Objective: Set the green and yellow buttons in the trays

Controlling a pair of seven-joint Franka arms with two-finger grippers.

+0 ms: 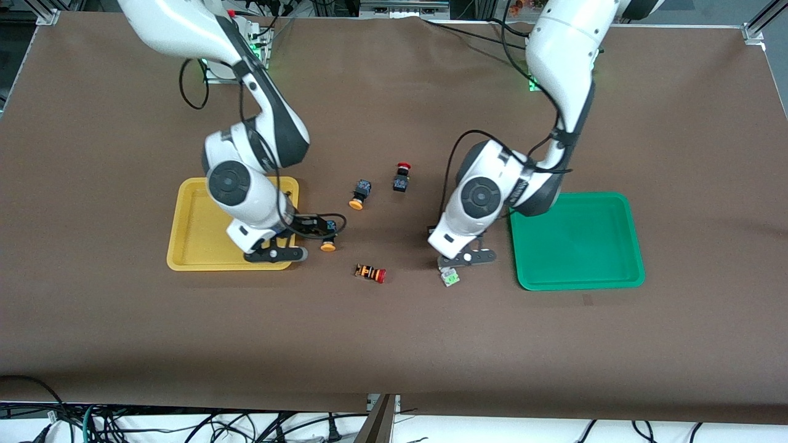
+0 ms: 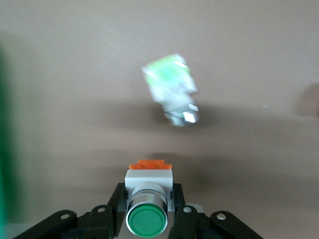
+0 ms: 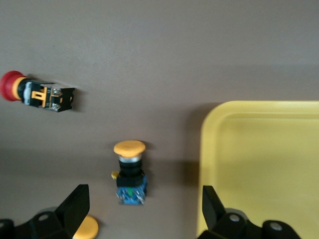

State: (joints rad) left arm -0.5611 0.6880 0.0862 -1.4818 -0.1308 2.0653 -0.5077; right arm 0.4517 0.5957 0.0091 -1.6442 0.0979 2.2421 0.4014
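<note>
To place the yellow-capped button, my right gripper will next grab its square body [image 1: 330, 227], where flat sides face each other, since its yellow cap [image 1: 328, 247] is round.
My left gripper [image 1: 466, 258] [image 2: 148, 201] is shut on a green-capped button [image 2: 146, 219] with a pale grey body, held over the table beside the green tray [image 1: 578, 246]. A second green button [image 1: 451, 278] [image 2: 172, 94] lies on the table just below it. My right gripper [image 1: 276, 253] [image 3: 143, 199] is open at the yellow tray's [image 1: 197, 227] [image 3: 264, 164] edge. A yellow-capped button [image 1: 328, 243] [image 3: 130, 172] lies between its spread fingers, lower down. The other yellow button [image 1: 360, 194] shows only its cap [image 3: 84, 229] in the right wrist view.
A red-capped button with a black body [image 1: 401, 177] lies farther from the camera than the yellow buttons. A red-capped button with an orange-striped body [image 1: 370, 272] [image 3: 37, 94] lies between the two grippers, nearer to the camera. Both trays hold nothing.
</note>
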